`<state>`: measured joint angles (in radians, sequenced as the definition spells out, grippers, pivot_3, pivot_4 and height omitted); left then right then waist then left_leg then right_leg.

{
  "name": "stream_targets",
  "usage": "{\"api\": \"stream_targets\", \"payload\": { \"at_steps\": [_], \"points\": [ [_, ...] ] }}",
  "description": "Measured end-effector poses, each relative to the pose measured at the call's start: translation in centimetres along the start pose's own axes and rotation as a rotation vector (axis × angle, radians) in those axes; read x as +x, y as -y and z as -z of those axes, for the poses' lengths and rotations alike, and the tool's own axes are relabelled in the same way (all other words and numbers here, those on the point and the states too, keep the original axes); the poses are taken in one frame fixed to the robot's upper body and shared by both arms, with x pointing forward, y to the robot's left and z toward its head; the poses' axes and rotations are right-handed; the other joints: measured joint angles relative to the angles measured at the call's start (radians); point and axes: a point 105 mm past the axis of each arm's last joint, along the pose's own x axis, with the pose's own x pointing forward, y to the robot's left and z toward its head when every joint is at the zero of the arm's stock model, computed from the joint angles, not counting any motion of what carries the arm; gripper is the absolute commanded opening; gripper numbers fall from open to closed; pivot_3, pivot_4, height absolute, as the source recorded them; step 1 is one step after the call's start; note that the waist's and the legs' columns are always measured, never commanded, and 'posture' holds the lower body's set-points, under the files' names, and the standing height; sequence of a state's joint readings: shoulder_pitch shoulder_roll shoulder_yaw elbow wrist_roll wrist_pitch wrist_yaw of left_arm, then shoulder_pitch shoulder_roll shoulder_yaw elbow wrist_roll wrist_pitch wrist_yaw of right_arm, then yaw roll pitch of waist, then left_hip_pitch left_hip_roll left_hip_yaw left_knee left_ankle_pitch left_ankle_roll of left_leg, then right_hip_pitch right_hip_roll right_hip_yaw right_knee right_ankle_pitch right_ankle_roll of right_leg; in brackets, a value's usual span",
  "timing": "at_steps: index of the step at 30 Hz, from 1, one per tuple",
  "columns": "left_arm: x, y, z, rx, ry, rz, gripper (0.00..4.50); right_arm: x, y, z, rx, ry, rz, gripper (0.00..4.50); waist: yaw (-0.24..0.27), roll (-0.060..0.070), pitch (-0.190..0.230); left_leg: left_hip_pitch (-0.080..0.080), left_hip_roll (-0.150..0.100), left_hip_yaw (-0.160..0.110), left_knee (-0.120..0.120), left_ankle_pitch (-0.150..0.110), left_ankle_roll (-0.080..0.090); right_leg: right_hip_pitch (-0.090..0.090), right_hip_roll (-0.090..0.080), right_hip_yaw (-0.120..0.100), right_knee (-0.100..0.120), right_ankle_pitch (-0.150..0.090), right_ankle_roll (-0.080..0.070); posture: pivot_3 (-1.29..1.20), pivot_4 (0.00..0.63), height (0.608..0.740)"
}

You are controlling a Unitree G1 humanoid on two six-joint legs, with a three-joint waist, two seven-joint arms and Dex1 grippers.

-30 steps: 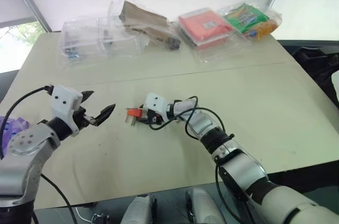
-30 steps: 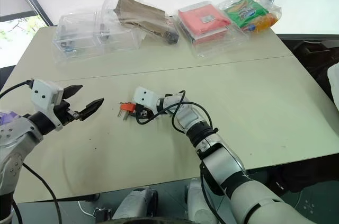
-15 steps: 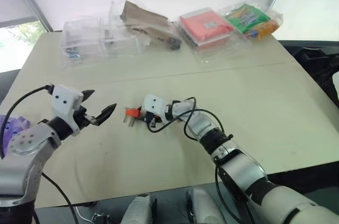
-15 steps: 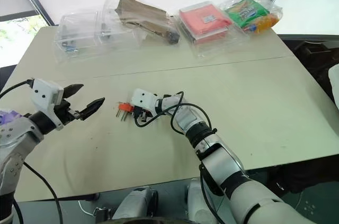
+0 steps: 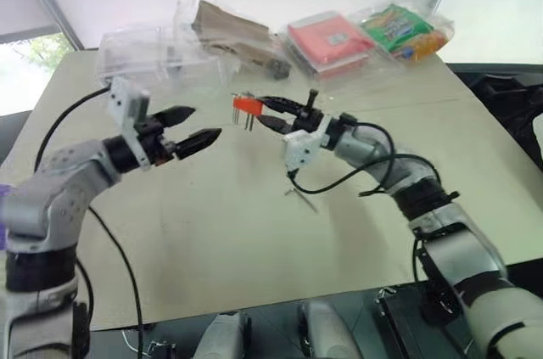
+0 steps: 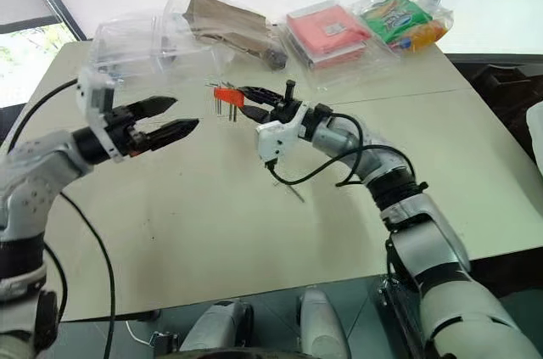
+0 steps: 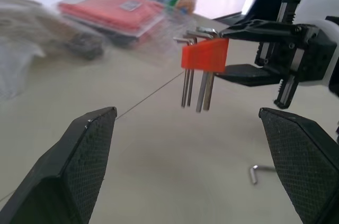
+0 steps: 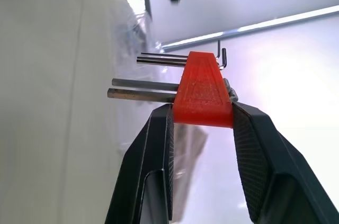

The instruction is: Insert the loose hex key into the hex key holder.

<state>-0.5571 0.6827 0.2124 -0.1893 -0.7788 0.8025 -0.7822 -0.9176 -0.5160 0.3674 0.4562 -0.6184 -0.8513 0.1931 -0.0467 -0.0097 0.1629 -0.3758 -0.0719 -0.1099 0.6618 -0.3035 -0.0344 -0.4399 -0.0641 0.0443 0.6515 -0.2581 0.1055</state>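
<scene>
The holder has metal keys that stick out above and below it, so my left gripper will next grab it by the flat sides of its orange block (image 5: 247, 105) (image 7: 204, 56).
My right gripper (image 5: 261, 109) is shut on the hex key holder (image 5: 247, 105), a small red-orange block held in the air above the table, with its grey keys hanging downward. In the right wrist view both fingers clamp the sides of the holder (image 8: 202, 92). My left gripper (image 5: 206, 120) is open and level, pointing at the holder from a short distance with nothing between its fingers. The loose hex key (image 5: 299, 196), a thin bent grey rod, lies flat on the table below my right forearm; the left wrist view also catches this key (image 7: 259, 170).
Along the table's far edge stand clear plastic boxes (image 5: 140, 53), a brown paper bag (image 5: 231, 30), a red packet in clear plastic (image 5: 329, 38) and a green snack bag (image 5: 399, 28). A black cable (image 5: 339, 182) loops under my right wrist. The beige tabletop (image 5: 212, 232) lies in front.
My right gripper has lifted the holder off the table and rolled it so the keys hang down. My left gripper has risen and swung right toward it. The loose key now shows on the table.
</scene>
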Motion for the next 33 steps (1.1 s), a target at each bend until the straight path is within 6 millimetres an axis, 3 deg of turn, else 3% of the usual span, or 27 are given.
{"api": "stream_targets", "payload": {
  "at_steps": [6, 10, 24, 27, 33],
  "points": [
    [2.1, 1.3, -1.7, -0.064, 0.017, 0.172, 4.50, -0.6, 1.4, -2.4, -0.101, 0.145, 0.008, 0.99, -0.001, 0.000, 0.000, 0.000, 0.000, 0.000, 0.000, 0.000, 0.000, 0.000, 0.000, 0.001, 0.000, 0.000, 0.000, 0.00, 0.150, 0.740],
    [2.5, 2.2, -1.5, -0.080, -0.006, 0.246, 4.50, -0.7, 1.7, -3.1, -0.123, 0.181, 0.007, 0.99, 0.000, 0.000, 0.000, 0.000, 0.000, 0.000, 0.000, 0.000, 0.000, 0.000, 0.000, 0.001, 0.000, 0.000, 0.000, 0.00, 0.150, 0.740],
    [2.6, 2.8, -1.2, -0.106, -0.014, 0.294, 4.50, -0.9, 1.9, -3.2, -0.133, 0.189, 0.006, 0.99, 0.001, 0.000, 0.000, 0.000, 0.000, 0.000, 0.001, 0.000, 0.000, 0.000, 0.000, 0.001, 0.000, 0.000, 0.000, 0.00, 0.150, 0.740],
    [2.6, 2.8, -1.2, -0.106, -0.014, 0.293, 3.60, -0.9, 1.8, -3.2, -0.134, 0.190, 0.003, 0.99, 0.001, 0.000, 0.000, 0.000, 0.000, 0.000, 0.001, 0.000, 0.000, 0.000, 0.000, 0.001, 0.000, 0.000, 0.000, 0.00, 0.150, 0.740],
    [2.6, 3.2, -1.2, -0.109, -0.006, 0.317, 0.70, -0.9, 1.8, -2.9, -0.132, 0.174, -0.009, 0.99, 0.001, 0.000, 0.000, 0.000, 0.000, 0.000, 0.001, 0.000, 0.000, 0.000, 0.000, 0.001, 0.000, 0.000, 0.000, 0.00, 0.150, 0.740]
  ]
}}
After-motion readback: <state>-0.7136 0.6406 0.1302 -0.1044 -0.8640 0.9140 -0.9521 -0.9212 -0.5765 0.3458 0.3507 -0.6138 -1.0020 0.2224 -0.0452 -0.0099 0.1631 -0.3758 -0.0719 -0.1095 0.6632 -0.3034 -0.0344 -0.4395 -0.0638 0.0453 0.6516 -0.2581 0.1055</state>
